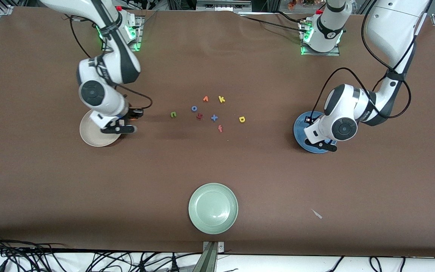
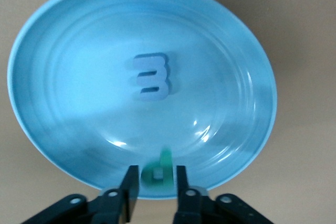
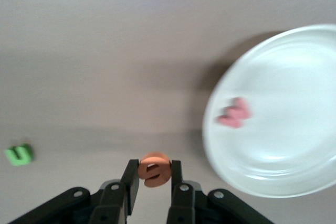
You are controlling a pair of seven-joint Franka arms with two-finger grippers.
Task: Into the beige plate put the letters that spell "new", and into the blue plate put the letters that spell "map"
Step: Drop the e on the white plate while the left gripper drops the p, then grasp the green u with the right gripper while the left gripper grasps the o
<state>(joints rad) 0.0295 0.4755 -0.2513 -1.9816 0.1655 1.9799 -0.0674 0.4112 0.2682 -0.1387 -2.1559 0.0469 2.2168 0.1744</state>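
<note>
The robot needs to move the orange "e" about 7 cm across, over the beige plate, and lower it about 2 cm before its right gripper opens, because the "e" hangs short of the beige plate's rim (image 3: 207,129) in the right wrist view.
The blue plate (image 2: 68,40) holds the blue "m" (image 2: 151,77). My left gripper (image 2: 156,169) hangs over the plate's rim (image 1: 300,130). The teal "p" (image 2: 164,162) is blurred between its fingers, with a gap on one side. My right gripper (image 3: 153,164) is shut on the orange "e" (image 3: 154,170) over the table, just beside the beige plate (image 3: 283,150). The pinkish-red "w" (image 3: 233,113) lies in that plate. The green "n" (image 1: 173,114) and yellow "a" (image 1: 242,119) lie on the table among the other letters.
Loose letters sit mid-table: a blue "o" (image 1: 194,108), orange "v" (image 1: 205,99), yellow "k" (image 1: 221,99), blue "x" (image 1: 214,118), red "f" (image 1: 220,129) and a dark red one (image 1: 199,116). A pale green plate (image 1: 213,207) lies near the front edge.
</note>
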